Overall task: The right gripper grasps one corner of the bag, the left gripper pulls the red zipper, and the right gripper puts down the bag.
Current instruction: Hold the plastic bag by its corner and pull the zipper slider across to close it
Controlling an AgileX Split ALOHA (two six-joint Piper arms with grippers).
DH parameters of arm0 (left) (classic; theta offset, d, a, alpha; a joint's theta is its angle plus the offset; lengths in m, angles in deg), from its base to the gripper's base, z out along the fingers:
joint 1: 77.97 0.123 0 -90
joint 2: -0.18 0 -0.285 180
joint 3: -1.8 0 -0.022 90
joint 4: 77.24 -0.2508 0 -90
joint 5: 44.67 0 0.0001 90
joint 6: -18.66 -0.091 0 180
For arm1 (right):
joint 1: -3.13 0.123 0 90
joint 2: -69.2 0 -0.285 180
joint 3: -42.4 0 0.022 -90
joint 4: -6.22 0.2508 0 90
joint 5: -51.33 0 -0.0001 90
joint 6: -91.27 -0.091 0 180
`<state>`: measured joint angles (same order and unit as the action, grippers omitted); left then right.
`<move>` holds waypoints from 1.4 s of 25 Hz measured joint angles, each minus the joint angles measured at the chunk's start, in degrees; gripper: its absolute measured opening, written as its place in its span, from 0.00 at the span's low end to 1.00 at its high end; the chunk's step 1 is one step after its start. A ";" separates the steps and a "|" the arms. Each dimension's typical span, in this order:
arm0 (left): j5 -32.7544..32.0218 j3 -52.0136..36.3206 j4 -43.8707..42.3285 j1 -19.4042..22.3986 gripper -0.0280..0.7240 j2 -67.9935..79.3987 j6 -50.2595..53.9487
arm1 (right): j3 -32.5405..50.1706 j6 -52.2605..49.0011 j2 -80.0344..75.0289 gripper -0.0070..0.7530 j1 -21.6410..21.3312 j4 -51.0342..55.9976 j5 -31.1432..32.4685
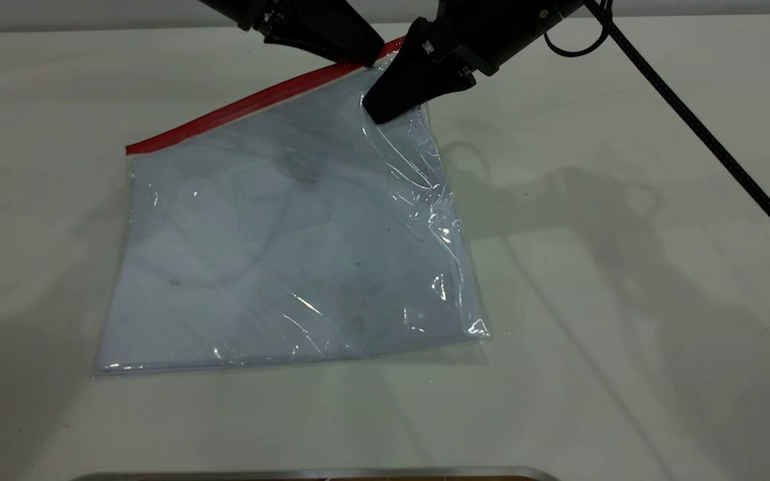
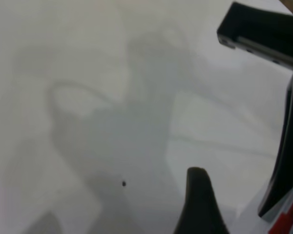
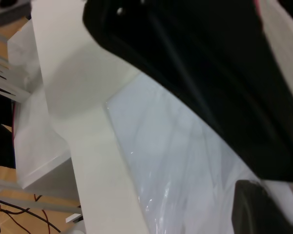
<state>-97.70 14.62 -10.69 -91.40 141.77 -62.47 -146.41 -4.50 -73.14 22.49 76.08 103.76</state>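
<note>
My left gripper should close on the red zipper now. My fingers reach down level with the zipper beside the bag's held corner (image 1: 396,49), so they would hold it.
The bag (image 1: 278,247), a clear pouch of white sheets, lies on the white table (image 1: 625,300) with its far right corner lifted. The red zipper (image 1: 244,107) runs along its far edge. My right gripper (image 1: 385,110) is shut on the bag's corner at the right end of the red strip. In the right wrist view the plastic (image 3: 176,156) passes between the gripper's (image 3: 263,178) jaws. My left gripper (image 1: 365,57) hovers at the same end of the strip. In the left wrist view its (image 2: 232,192) jaws stand apart, with the red zipper (image 2: 288,222) beside one finger.
A black braided cable (image 1: 692,127) runs from the right arm across the table's right side. A metal rim (image 1: 318,473) shows at the near edge. The right wrist view shows the table's edge (image 3: 88,161), with a floor and cables beyond.
</note>
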 joint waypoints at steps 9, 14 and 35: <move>-1.04 0.04 -0.94 -0.05 0.60 0.46 1.79 | 0.00 0.43 0.00 0.05 0.00 0.00 0.00; -1.55 0.04 -0.87 -0.20 0.48 0.46 1.79 | 0.00 0.43 0.00 0.05 0.00 0.00 -0.05; 1.07 0.47 -0.99 -0.45 0.17 0.46 -1.40 | 0.00 1.91 0.00 0.05 -5.00 2.66 3.84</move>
<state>-96.62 15.09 -11.68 -91.85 142.23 -63.87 -146.41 -2.60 -73.14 17.49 78.74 107.60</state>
